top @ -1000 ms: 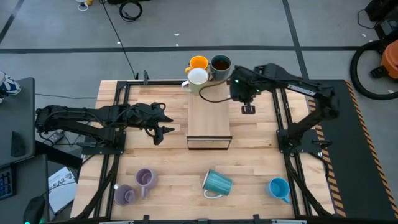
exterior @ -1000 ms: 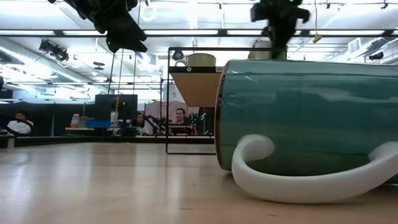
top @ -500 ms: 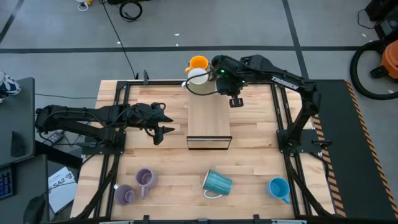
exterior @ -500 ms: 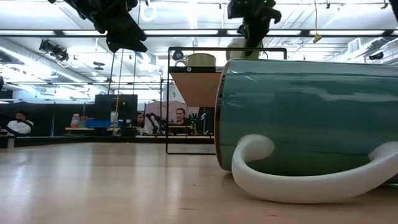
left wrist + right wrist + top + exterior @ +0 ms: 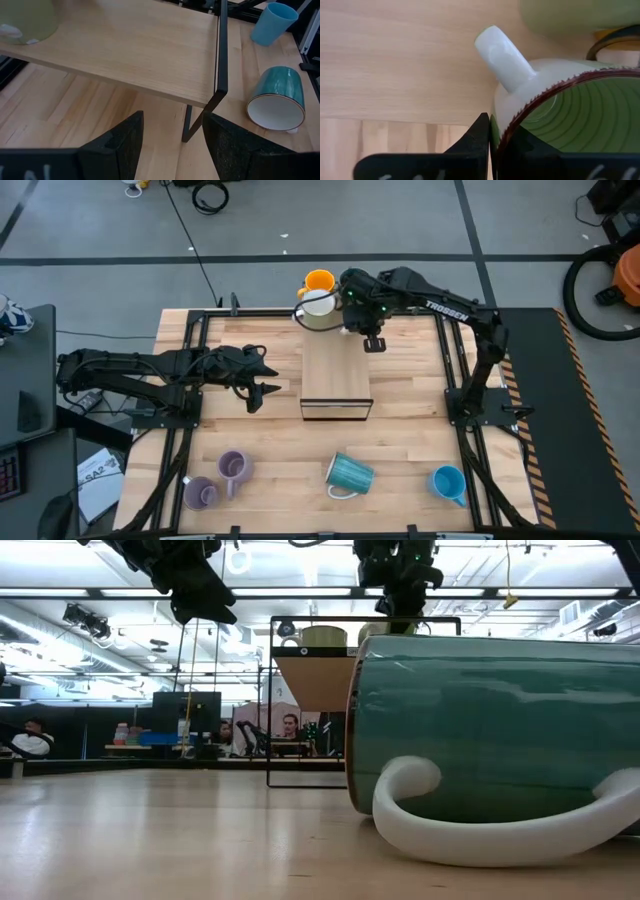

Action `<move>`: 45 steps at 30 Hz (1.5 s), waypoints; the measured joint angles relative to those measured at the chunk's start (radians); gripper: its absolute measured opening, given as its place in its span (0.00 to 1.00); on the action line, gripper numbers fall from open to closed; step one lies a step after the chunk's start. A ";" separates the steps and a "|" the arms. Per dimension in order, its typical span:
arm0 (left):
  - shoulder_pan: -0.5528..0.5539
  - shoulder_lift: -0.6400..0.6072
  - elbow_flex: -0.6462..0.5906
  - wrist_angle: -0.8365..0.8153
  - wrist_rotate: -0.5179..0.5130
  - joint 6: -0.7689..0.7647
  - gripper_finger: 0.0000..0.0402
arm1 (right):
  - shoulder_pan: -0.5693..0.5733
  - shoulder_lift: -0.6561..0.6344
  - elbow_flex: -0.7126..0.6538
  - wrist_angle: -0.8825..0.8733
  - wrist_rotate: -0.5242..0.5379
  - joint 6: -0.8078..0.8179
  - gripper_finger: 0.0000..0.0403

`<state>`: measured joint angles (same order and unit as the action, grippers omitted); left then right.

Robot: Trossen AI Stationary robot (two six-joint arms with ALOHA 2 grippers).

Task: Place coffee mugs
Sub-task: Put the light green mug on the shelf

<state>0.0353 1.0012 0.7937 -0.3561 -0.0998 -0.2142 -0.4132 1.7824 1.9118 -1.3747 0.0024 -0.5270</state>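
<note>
The green mug is over the wooden shelf's edge (image 5: 420, 121), so my right gripper should keep holding it and lower it about 1 cm first, as it's too early to let go.
My right gripper (image 5: 352, 298) (image 5: 392, 600) is over the far end of the wooden shelf (image 5: 336, 370), shut on a green mug (image 5: 560, 115) that has a ribbed inside, a brown rim and a white handle (image 5: 502, 55). My arm hides this mug in the high view. A pale yellow-green mug (image 5: 317, 305) (image 5: 570, 15) stands on the shelf beside it, and an orange mug (image 5: 319, 280) stands behind that one. My left gripper (image 5: 265, 390) (image 5: 172, 130) hovers open above the table, left of the shelf. My right gripper pinches the green mug's rim (image 5: 498, 131) beside the handle, one finger (image 5: 479, 137) outside the wall and the other inside. The mug is upright over the shelf top, about level with the pale mug. Whether its base touches the shelf, I cannot tell.
Near the table's front edge stand two lilac mugs (image 5: 233, 467) (image 5: 199, 493) and a bright blue mug (image 5: 448, 483). A ribbed teal mug (image 5: 349, 475) (image 5: 490, 740) lies on its side there. The shelf has a black wire frame (image 5: 220, 55). Dark arm frames flank the table.
My right gripper has carried the green mug toward the table's left along the far edge, from beyond the shelf's right side to beside the pale mug at the shelf's far end. It has stayed shut on the mug.
</note>
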 joint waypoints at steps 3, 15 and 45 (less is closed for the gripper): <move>0.000 0.000 0.000 -0.002 0.000 0.000 0.52 | -0.006 0.000 0.000 0.010 -0.015 0.000 0.08; 0.000 0.000 0.000 -0.001 0.000 0.000 0.52 | -0.021 0.000 0.000 0.038 -0.040 0.123 0.08; 0.000 0.000 0.000 -0.001 0.000 0.000 0.52 | -0.043 -0.001 -0.055 0.125 -0.059 0.225 0.11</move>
<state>0.0349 1.0010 0.7937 -0.3569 -0.0996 -0.2146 -0.4561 1.7813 1.8568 -1.2499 -0.0566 -0.3016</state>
